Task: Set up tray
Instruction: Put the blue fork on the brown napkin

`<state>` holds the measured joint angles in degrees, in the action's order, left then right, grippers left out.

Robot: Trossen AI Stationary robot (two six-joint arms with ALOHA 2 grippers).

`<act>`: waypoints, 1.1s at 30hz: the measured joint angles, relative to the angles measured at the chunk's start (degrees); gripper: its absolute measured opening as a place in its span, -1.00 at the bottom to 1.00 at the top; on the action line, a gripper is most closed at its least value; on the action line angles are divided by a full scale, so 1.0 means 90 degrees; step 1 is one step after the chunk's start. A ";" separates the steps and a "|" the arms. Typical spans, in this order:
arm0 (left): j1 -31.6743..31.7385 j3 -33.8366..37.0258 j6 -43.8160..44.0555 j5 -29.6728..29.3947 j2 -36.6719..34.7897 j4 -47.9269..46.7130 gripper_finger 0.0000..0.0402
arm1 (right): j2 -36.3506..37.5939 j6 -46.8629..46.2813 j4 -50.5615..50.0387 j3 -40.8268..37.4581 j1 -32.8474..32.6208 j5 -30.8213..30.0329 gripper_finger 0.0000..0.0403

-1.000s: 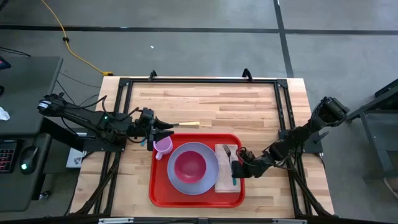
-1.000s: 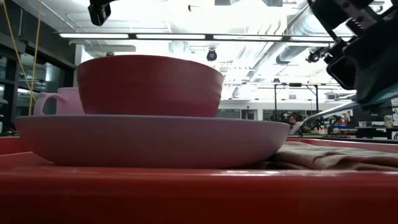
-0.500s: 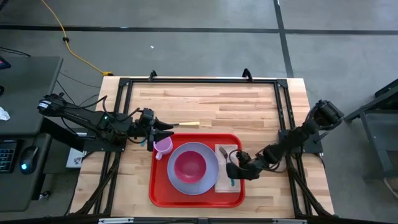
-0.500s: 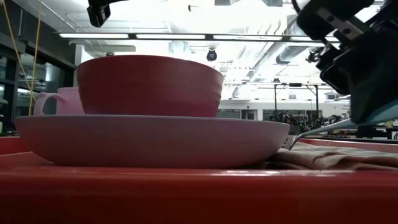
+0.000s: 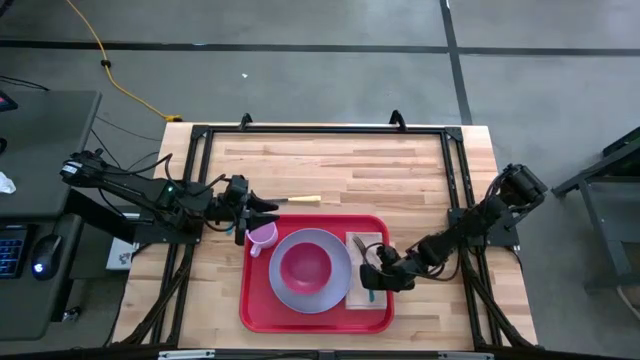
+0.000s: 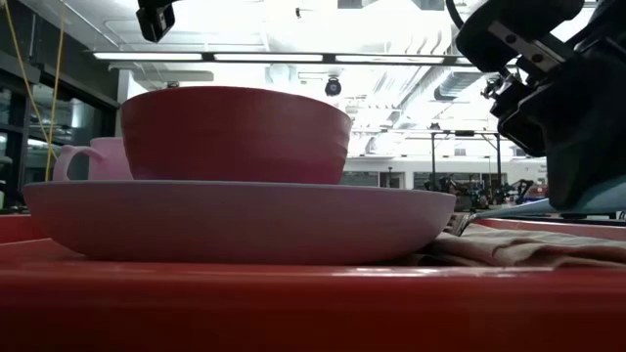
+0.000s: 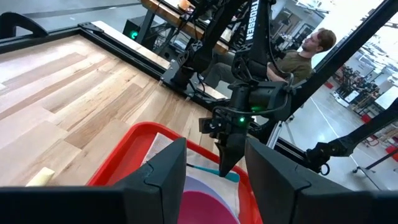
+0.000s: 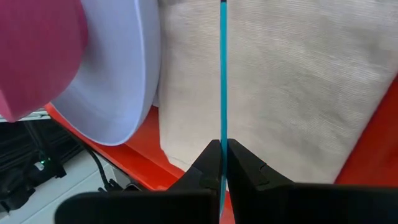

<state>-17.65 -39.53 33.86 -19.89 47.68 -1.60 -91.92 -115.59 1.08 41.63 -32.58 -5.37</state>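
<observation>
My right gripper holds the fork with its teal handle low along the napkin (image 5: 366, 300) (image 8: 292, 93), inside the napkin's edges, and should let go, as the fork would settle there.
The red tray (image 5: 258, 300) lies on the wooden table and bears a lavender plate (image 5: 335, 290) with a pink bowl (image 5: 305, 267) in it. A pink cup (image 5: 262, 235) stands at its far left corner and a tan napkin (image 5: 366, 300) lies on its right side. My right gripper (image 5: 375, 277) is over the napkin, shut on a fork with a teal handle (image 8: 223, 74). My left gripper (image 5: 268, 207) hovers open just beyond the cup, holding nothing. My right gripper pinches the fork's thin teal handle (image 8: 222, 140) between its two fingers. The fingers slant down from the table's right side and lie across the handle. The fork lies nearly level just over the napkin (image 6: 518, 244). Whether its tines touch the cloth I cannot tell.
A pale yellow stick-like piece (image 5: 300, 200) lies on the bare wood beyond the tray's far rim, close to my left gripper. A black frame (image 5: 320, 128) runs round the table's edges. A person (image 7: 305, 56) sits beyond the table's right side.
My right gripper has moved toward the table's left, further over the napkin, and has sunk a little. The fork in it has tipped down, its tine end dropping from above the napkin to about the napkin's level.
</observation>
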 joint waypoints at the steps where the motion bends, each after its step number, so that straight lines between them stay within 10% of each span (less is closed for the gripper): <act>1: 0.0000 0.0000 0.0003 -0.0001 0.0000 -0.0002 -0.03 | 0.0000 0.0000 0.0002 0.0000 0.0000 0.0020 -1.00; 33: 0.0000 -0.0010 0.0144 0.0003 0.0002 -0.0184 -0.03 | 0.0002 0.0225 -0.0045 -0.0015 0.0161 0.0177 -0.96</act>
<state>-17.65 -39.62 35.16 -19.86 47.70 -3.25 -91.90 -113.57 0.67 41.50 -31.13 -3.78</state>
